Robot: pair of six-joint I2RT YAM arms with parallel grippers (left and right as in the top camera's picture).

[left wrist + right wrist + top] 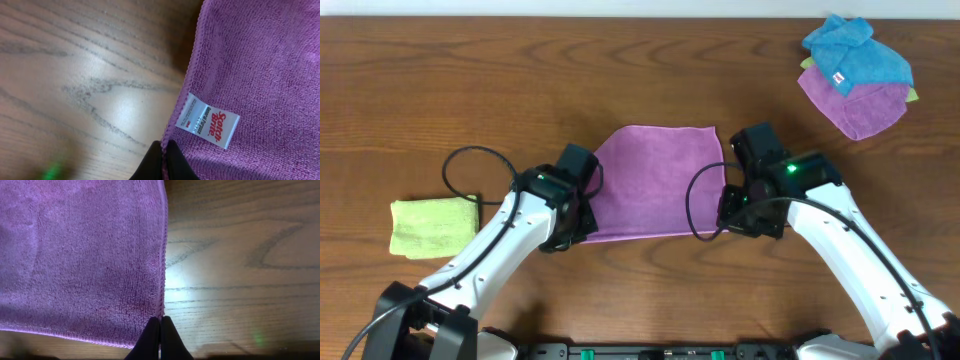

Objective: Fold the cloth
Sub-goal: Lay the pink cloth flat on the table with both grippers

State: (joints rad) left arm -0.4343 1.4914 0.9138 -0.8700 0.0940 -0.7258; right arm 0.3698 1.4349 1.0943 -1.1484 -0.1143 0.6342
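Note:
The purple cloth's corner would settle flat on the tabletop, its near edge straight, so it is time for my right gripper to open now.
A purple cloth (655,180) lies spread in the middle of the wooden table. My left gripper (572,226) is shut on its near left edge; in the left wrist view the black fingertips (164,146) pinch the hem just below a white label (210,120). My right gripper (732,218) is shut on the near right edge; in the right wrist view the fingertips (160,321) pinch the hem of the purple cloth (85,255) near its corner, and that near edge looks slightly lifted off the table.
A folded yellow-green cloth (432,225) lies at the left. A pile of blue (855,52) and purple cloths (855,105) sits at the far right corner. Black cables loop beside both arms.

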